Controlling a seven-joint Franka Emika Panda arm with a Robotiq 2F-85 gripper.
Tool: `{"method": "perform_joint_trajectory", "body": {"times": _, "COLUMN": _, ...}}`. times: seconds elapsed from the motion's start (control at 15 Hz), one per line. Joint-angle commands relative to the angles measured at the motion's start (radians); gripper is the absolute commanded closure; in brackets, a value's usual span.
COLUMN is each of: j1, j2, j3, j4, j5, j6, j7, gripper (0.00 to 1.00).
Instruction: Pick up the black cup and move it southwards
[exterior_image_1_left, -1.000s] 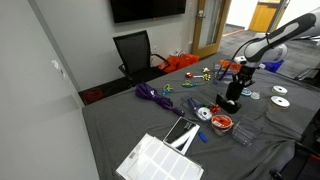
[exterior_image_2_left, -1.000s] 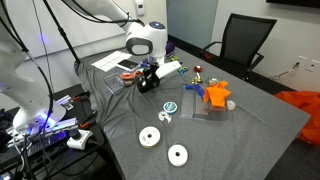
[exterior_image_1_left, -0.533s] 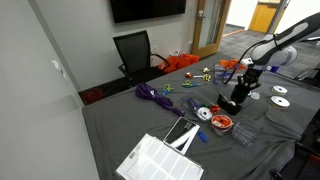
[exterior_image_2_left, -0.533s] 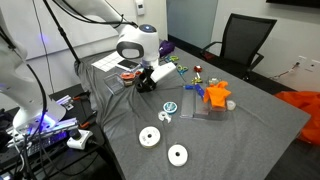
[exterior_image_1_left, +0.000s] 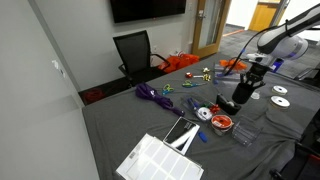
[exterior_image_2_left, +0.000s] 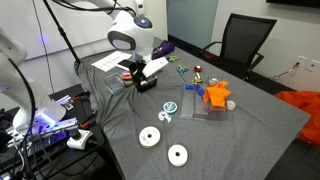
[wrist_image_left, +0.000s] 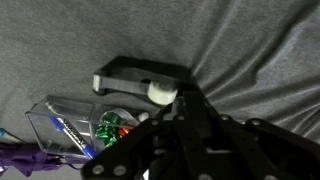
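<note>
The gripper needs to keep holding the black cup, because the cup hangs above the cloth, close by the flat black-and-white item, and would drop short if the gripper opened now. The gripper should first lower the cup about 10 cm and move it about 8 cm back toward the robot's base, then let go.
My gripper (exterior_image_1_left: 243, 92) hangs over the grey cloth-covered table (exterior_image_1_left: 120, 125), near the right end in one exterior view and at the left of the table in the other (exterior_image_2_left: 141, 73). It looks shut on the black cup (exterior_image_1_left: 241, 97), a small dark cylinder held just above the cloth (exterior_image_2_left: 138, 76). In the wrist view the gripper (wrist_image_left: 195, 118) and the cup (wrist_image_left: 196, 130) merge into one dark mass, so the grasp shows poorly. A flat black-and-white item (wrist_image_left: 140, 78) lies on the cloth just beyond the fingers.
The flat black-and-white item (exterior_image_1_left: 228, 104) stays on the cloth beside the gripper. A red-rimmed dish (exterior_image_1_left: 222, 123), a clear plastic box (wrist_image_left: 70, 125), white discs (exterior_image_2_left: 150, 137), an orange toy (exterior_image_2_left: 215, 95), a purple umbrella (exterior_image_1_left: 150, 94) and a white grid tray (exterior_image_1_left: 160, 160) lie around.
The gripper has risen off the flat black-and-white item and shifted sideways, away from it, with the dark cup in its fingers. The arm's wrist has swung higher.
</note>
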Motion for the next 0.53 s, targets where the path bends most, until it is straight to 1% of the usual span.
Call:
{"method": "perform_joint_trajectory", "body": {"times": 0.0, "j1": 0.040, "j2": -0.047, "j3": -0.059, "j4": -0.034, "j5": -0.007, "j6": -0.018, "j7": -0.022, "gripper": 0.95}}
{"method": "perform_joint_trajectory", "body": {"times": 0.2, "j1": 0.063, "j2": -0.033, "j3": -0.089, "j4": -0.056, "j5": -0.045, "j6": 0.034, "j7": -0.014, "gripper": 0.95}}
{"method": "perform_joint_trajectory", "body": {"times": 0.47, "j1": 0.087, "j2": -0.025, "j3": -0.124, "j4": -0.106, "j5": -0.147, "j6": 0.104, "j7": -0.001, "gripper": 0.95}}
